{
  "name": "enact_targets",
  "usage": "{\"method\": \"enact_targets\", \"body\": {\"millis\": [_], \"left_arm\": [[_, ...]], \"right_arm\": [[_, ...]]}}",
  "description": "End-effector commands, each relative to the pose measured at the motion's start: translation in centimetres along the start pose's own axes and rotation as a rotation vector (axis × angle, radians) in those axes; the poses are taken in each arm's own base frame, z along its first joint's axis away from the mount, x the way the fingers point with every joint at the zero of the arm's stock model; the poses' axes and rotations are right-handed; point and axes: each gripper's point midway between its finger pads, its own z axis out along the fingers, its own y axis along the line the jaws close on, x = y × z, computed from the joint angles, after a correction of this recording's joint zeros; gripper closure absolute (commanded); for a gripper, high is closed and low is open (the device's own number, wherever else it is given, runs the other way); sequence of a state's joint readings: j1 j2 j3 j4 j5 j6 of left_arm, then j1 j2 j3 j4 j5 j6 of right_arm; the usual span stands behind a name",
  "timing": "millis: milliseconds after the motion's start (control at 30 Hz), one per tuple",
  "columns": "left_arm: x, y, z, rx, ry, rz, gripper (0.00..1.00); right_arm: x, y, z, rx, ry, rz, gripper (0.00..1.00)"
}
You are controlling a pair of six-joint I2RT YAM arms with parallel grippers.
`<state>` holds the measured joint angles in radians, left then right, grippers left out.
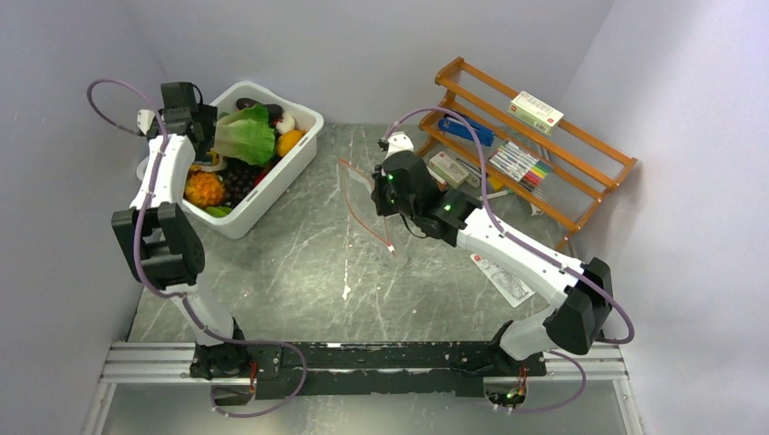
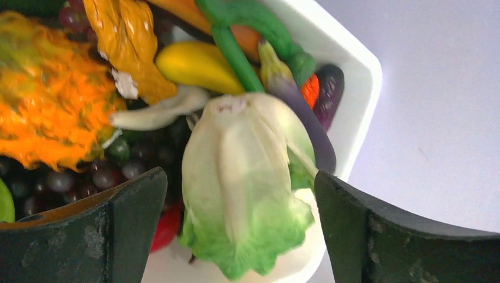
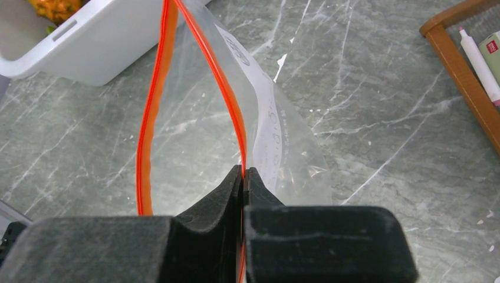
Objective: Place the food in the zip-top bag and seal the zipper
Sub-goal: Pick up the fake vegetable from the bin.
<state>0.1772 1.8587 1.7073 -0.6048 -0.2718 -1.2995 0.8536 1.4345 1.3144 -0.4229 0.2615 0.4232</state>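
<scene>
The left gripper should next grab the lettuce by its sides near the green leaves, so its pale base stays free to go into the zip-top bag (image 1: 360,186) first.
The food lies in a white bin (image 1: 306,116): a leafy green lettuce (image 1: 245,136), orange fruits (image 1: 204,188) and dark purple grapes (image 1: 238,177). My left gripper (image 1: 207,125) hangs over the bin's left side, open. In the left wrist view the lettuce (image 2: 247,183) lies between its fingers (image 2: 127,227) without touching them. My right gripper (image 1: 385,192) is shut on the zipper (image 3: 154,106) of the clear zip-top bag (image 3: 283,147). It holds the bag (image 1: 360,186) up at mid-table with the mouth spread open in a loop. The bag looks empty.
An orange-brown wooden rack (image 1: 544,145) with pens and small boxes stands at the back right. A flat white printed leaflet (image 1: 501,276) lies under the right arm. Walls close in on the left, back and right. The bin's corner (image 3: 88,41) is close behind the bag.
</scene>
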Motion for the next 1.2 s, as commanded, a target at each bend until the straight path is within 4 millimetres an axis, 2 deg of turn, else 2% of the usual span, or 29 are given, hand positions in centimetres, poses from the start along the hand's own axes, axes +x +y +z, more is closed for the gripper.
{"method": "enact_targets", "body": {"millis": [0,33,100,233,467,533,600,700,767,967,1033,1167], "left_arm": [[1.0,-1.5,-2.3,0.105,0.037,-0.06,0.06],[1.0,-1.6,-1.8,0.093,0.036,-0.056,0.07],[2.9,-2.3,-1.4,0.086,0.079,-0.021,0.04],[4.8,-2.4,0.4,0.092,0.144,-0.02,0.05],[6.8,-0.1,3.2,0.0,0.172,-0.014,0.02],[7.1,-0.1,3.8,0.013,0.176,-0.011,0.06],[7.2,-0.4,4.1,0.027,0.175,0.004,0.19],[6.6,-1.2,3.5,0.078,0.155,0.049,0.46],[6.2,-1.6,2.7,0.112,0.146,0.091,0.56],[5.6,-1.9,-0.2,0.172,0.155,0.205,0.6],[5.2,-2.4,-1.8,0.237,0.148,0.284,0.58],[5.5,-3.0,-5.2,0.411,0.167,0.462,0.63]], "right_arm": [[-0.9,0.7,0.2,-0.018,-0.033,0.004,1.0],[-0.9,0.7,0.2,-0.021,-0.032,0.003,1.0],[-0.9,0.8,0.1,-0.027,-0.034,0.002,1.0],[-1.3,0.8,-0.2,-0.026,-0.046,-0.003,1.0],[-1.4,0.8,-0.2,-0.029,-0.058,-0.012,1.0],[-1.4,0.9,-0.1,-0.034,-0.056,-0.013,1.0],[-1.4,0.9,0.0,-0.035,-0.052,-0.013,1.0],[-1.6,0.9,-0.2,-0.033,-0.055,-0.014,1.0],[-1.5,0.8,-0.3,-0.028,-0.059,-0.014,1.0],[-1.5,0.2,-0.2,-0.008,-0.075,-0.017,1.0],[-1.8,0.3,-0.3,-0.012,-0.078,-0.028,1.0],[-2.5,0.6,-0.3,-0.011,-0.071,-0.017,1.0]]}}
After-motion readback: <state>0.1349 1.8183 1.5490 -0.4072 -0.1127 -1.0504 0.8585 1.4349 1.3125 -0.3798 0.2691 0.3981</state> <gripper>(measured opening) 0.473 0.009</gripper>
